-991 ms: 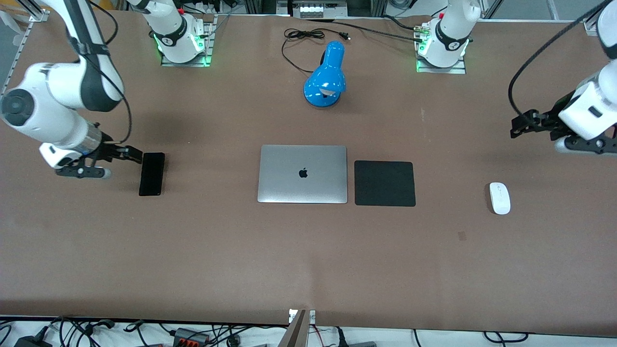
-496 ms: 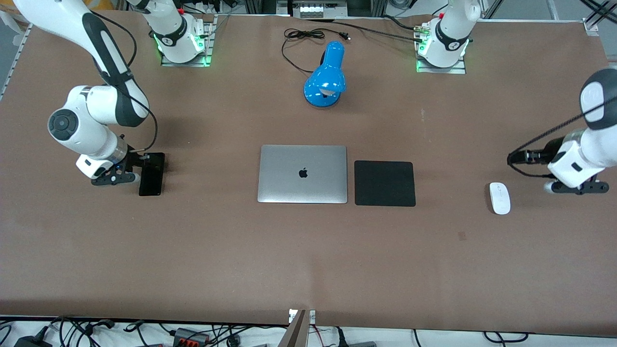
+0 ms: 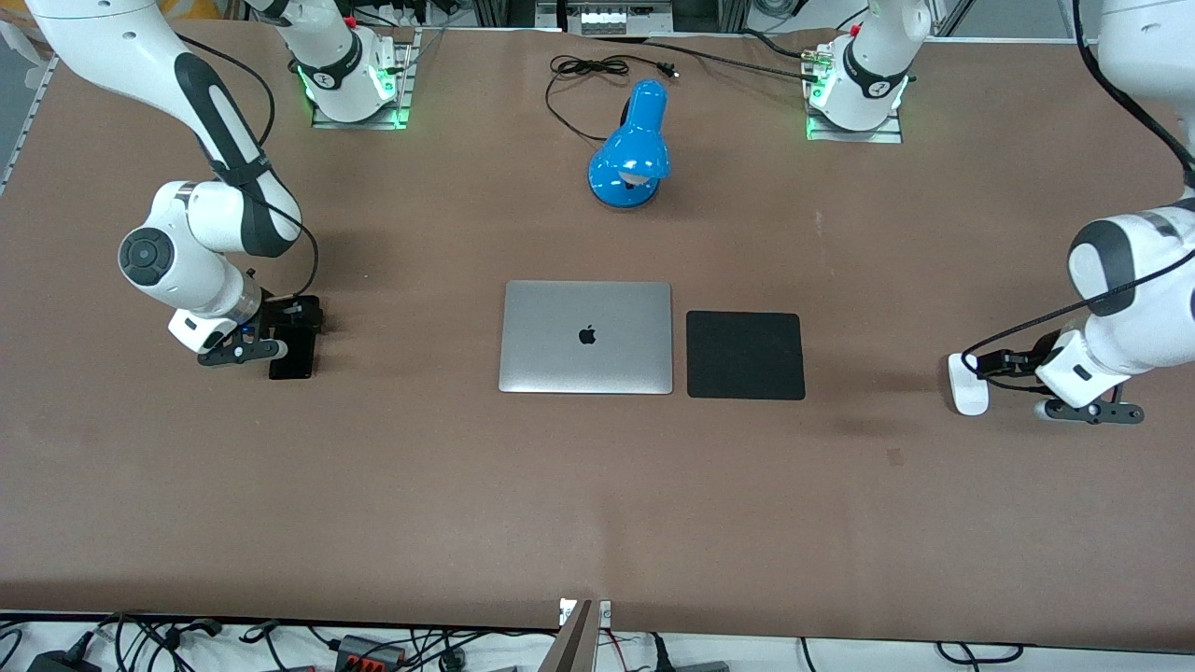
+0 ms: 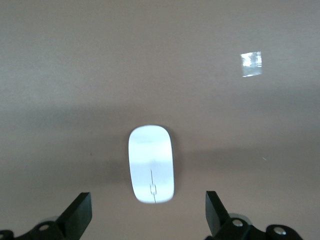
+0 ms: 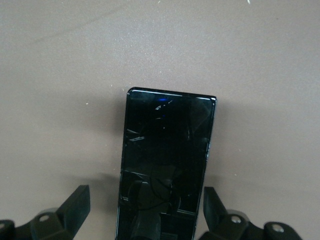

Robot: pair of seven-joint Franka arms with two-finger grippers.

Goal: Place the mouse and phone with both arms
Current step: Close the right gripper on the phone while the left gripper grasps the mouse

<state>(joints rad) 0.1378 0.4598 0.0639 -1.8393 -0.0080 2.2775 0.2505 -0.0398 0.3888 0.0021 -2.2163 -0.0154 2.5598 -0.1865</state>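
Observation:
The phone's sides are below my fingertips, so my right gripper would miss if it closed now. It needs to go lower before it closes on the phone.
The white oval mouse (image 3: pixel 968 396) lies on the brown table near the left arm's end. My left gripper (image 3: pixel 978 363) is low over its end that is farther from the front camera. In the left wrist view the mouse (image 4: pixel 151 164) lies just ahead of the gripper (image 4: pixel 147 217), whose fingers (image 4: pixel 79 216) are wide open and touch nothing. The black phone (image 3: pixel 291 362) lies flat near the right arm's end. My right gripper (image 3: pixel 291 319) is low over it. In the right wrist view the phone (image 5: pixel 167 150) runs between the open fingers (image 5: pixel 76 206) of the gripper (image 5: pixel 146 210).
A closed silver laptop (image 3: pixel 586 337) lies mid-table with a black square mouse pad (image 3: pixel 745 356) beside it, toward the left arm's end. A blue desk lamp (image 3: pixel 633 149) with its black cable (image 3: pixel 583 70) stands nearer the bases.
Both arms have come down. The right gripper has moved over the phone. The left gripper has moved toward the front camera and down to the mouse. Phone and mouse have not moved.

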